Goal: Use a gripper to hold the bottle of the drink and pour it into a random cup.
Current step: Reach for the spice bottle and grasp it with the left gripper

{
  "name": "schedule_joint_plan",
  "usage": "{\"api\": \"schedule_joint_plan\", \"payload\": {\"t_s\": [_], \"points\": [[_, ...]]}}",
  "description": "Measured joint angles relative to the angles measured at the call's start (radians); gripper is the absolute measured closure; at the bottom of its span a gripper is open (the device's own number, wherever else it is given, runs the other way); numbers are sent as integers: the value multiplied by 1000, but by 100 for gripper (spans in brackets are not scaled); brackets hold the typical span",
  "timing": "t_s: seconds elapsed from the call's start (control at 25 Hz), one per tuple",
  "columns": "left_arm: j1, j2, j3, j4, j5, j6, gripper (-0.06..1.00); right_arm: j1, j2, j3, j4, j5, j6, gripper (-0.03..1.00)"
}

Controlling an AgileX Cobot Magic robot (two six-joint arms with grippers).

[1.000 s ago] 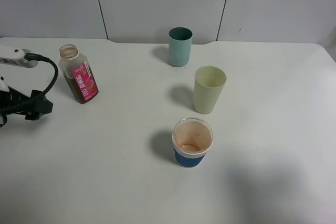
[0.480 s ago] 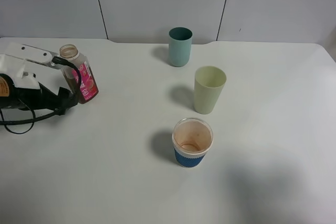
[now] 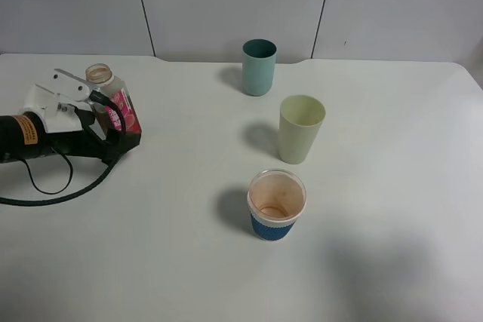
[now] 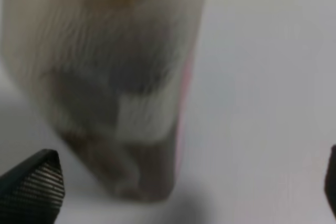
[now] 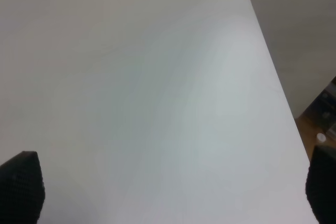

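My left gripper will grab the bottle [image 3: 125, 115] by its body next, to pour the drink into a cup.
The bottle [image 3: 125, 115], capless with a pink label, stands upright at the table's left. My left gripper [image 3: 96, 111] reaches in from the left, its black jaws open on either side of the bottle without closing on it. In the left wrist view the bottle [image 4: 110, 77] looms close and blurred between my black fingertips [image 4: 32, 184], and the brown drink [image 4: 142, 166] shows low inside it. The pale yellowish-green cup [image 3: 302, 127] stands upright right of centre. My right gripper [image 5: 170, 187] is open over bare table; it is out of the exterior high view.
A teal tumbler [image 3: 259, 67] stands at the back centre. A clear cup with a blue sleeve [image 3: 276, 205] is in front of the pale cup. A black cable [image 3: 53, 190] hangs in a loop from the left arm. The right wrist view shows the table's edge [image 5: 273, 77].
My left arm has swept right from the table's left edge up to the bottle, so its open jaws now flank it. The bottle and cups have not moved.
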Motion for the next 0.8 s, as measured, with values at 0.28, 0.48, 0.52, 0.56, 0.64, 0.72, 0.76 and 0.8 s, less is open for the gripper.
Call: {"api": "schedule_joint_plan", "payload": {"t_s": [0.28,0.48,0.52,0.56,0.64,0.72,0.76,0.8], "points": [[45,104,-6,2,-185,52,-4,0,0,0,0,0,0,-2],[49,155,-51,3,-209,56,-4,0,0,0,0,0,0,-2],[49,163,-61,3,-220,57,-4,0,0,0,0,0,0,-2],[49,174,-71,3,-231,57,-4,0,0,0,0,0,0,-2],[49,195,-87,3,-244,58,-4,0,0,0,0,0,0,-2],[49,217,-103,3,-251,58,-4,0,0,0,0,0,0,-2],[49,230,-111,2,-251,58,-4,0,0,0,0,0,0,-2],[49,242,-121,3,-254,59,-4,0,0,0,0,0,0,-2]]}}
